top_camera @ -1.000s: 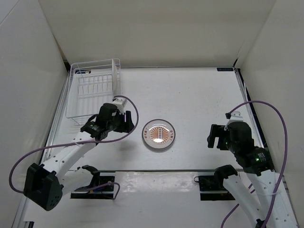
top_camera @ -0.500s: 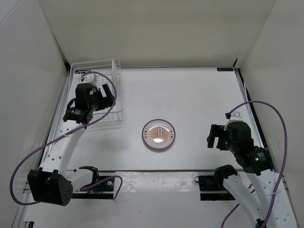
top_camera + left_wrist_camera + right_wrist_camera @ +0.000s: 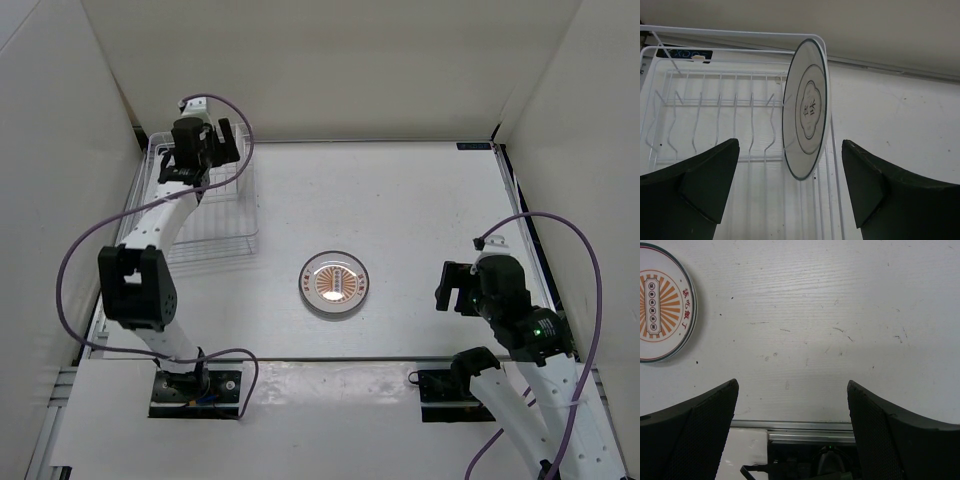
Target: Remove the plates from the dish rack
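Observation:
My left gripper should move down to the upright plate, with one finger on each side of it, before it closes. Its fingers stop short of the plate's near rim in the left wrist view.
The white wire dish rack (image 3: 215, 235) stands at the back left; it fills the left wrist view (image 3: 710, 105). A pale grey-white plate (image 3: 806, 107) stands upright on edge at the rack's right side. My left gripper (image 3: 207, 143) is raised over the rack, open and empty, its jaws (image 3: 790, 150) wide apart on either side of that plate and short of it. An orange-brown sunburst plate (image 3: 335, 283) lies flat on the table's middle and shows in the right wrist view (image 3: 662, 302). My right gripper (image 3: 455, 288) is open and empty (image 3: 792, 387). No third plate shows.
White walls enclose the table on the left, back and right. A metal rail (image 3: 805, 425) runs along the near edge under the right gripper. The left arm's purple cable (image 3: 75, 255) loops beside the rack.
My left arm swung from beside the sunburst plate back to the rack and rose over it, still open. The sunburst plate and the right arm have not moved.

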Motion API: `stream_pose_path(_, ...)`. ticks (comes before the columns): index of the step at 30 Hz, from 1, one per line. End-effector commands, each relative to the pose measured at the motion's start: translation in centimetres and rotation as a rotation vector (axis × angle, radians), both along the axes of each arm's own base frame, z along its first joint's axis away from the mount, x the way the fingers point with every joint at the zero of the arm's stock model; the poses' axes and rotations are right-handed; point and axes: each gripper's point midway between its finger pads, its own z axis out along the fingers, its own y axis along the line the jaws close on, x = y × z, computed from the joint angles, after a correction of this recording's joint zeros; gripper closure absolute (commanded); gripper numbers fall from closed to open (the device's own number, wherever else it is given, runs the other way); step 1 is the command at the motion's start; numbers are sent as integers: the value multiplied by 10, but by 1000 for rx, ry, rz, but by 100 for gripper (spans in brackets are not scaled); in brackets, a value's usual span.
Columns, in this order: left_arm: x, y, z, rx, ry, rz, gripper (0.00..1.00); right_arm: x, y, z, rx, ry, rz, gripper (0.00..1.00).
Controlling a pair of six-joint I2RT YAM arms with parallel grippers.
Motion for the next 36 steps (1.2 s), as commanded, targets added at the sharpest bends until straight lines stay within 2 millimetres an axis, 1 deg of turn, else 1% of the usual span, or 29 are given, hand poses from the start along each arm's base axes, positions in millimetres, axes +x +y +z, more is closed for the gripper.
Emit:
stream_pose_path(1, 27, 4, 23, 52, -81, -15, 7, 8, -2, 5, 4, -43, -27, 10)
stream_pose_path(2, 34, 0, 17, 53, -86, -34, 7, 8, -4, 4, -1, -43, -38, 10)
stream_pose_path(3, 41, 0, 4, 56, -68, -44, 9, 9, -3, 4, -1, -42, -38, 10)
stream_pose_path(4, 49, -1, 3, 51, -73, -49, 9, 9, -4, 4, -2, -44, -43, 10)
stream_pose_path(5, 52, -2, 0, 53, -64, -59, 9, 9, -4, 4, -6, -39, -40, 10)
stream_pose_path(6, 57, -3, 3, 57, -70, -62, 9, 9, -4, 3, -6, -36, -41, 10)
stream_pose_path(7, 61, -4, -12, 58, -26, -61, 9, 9, -4, 3, -5, -34, -39, 10)
stream_pose_path(8, 63, -5, -14, 62, -18, -74, 10, 9, -4, 2, -8, -27, -42, 10)
stream_pose_path(9, 66, -6, -11, 68, -25, -80, 15, 9, -5, 2, -13, -25, -43, 10)
stream_pose_path(10, 70, -7, -26, 78, 5, -88, 19, 9, -5, 1, -10, -25, -45, 10)
stream_pose_path(12, 73, -5, -31, 91, 15, -92, 27, 9, -4, 2, -13, -26, -40, 10)
stream_pose_path(15, 74, -5, -47, 113, 34, -102, 46, 9, -6, 2, -17, -28, -48, 10)
stream_pose_path(17, 72, -1, -54, 115, 35, -99, 52, 10, -6, 1, -19, -21, -49, 10)
stream_pose_path(18, 71, -2, -54, 115, 34, -104, 60, 10, -6, 1, -20, -22, -47, 10)
stream_pose_path(19, 69, -1, -57, 124, 41, -110, 63, 14, -4, 4, -13, -39, -49, 10)
stream_pose_path(20, 67, -1, -53, 126, 30, -114, 65, 10, -5, 0, -19, -21, -47, 10)
stream_pose_path(21, 66, -1, -54, 132, 34, -118, 73, 11, -6, 0, -20, -25, -46, 10)
stream_pose_path(22, 65, -2, -55, 137, 37, -123, 76, 11, -5, 0, -19, -22, -43, 10)
stream_pose_path(23, 63, -2, -49, 136, 29, -129, 87, 11, -6, 0, -23, -22, -46, 10)
stream_pose_path(24, 62, -2, -48, 136, 29, -129, 87, 11, -5, -1, -22, -19, -41, 10)
stream_pose_path(25, 61, 0, -40, 179, 15, -143, 99, 10, -5, -1, -20, -17, -43, 10)
stream_pose_path(28, 55, -5, -26, 199, -11, -185, 100, 10, -5, -2, -21, -12, -48, 10)
stream_pose_path(29, 53, -5, -24, 202, -12, -188, 100, 11, -4, -2, -21, -5, -44, 10)
stream_pose_path(30, 50, -4, -7, 205, -44, -186, 100, 11, -4, -1, -20, -11, -43, 10)
stream_pose_path(31, 48, -6, -6, 211, -36, -195, 100, 11, -4, -3, -23, -4, -42, 10)
stream_pose_path(32, 47, -4, 2, 223, -46, -194, 100, 11, -4, -3, -23, -3, -37, 10)
stream_pose_path(33, 42, -3, 19, 237, -65, -196, 100, 11, -4, -3, -25, -2, -37, 10)
stream_pose_path(35, 35, -2, 42, 245, -107, -193, 100, 11, -3, -2, -21, -3, -39, 10)
stream_pose_path(36, 30, -1, 60, 251, -140, -190, 100, 11, -4, -2, -24, -6, -42, 10)
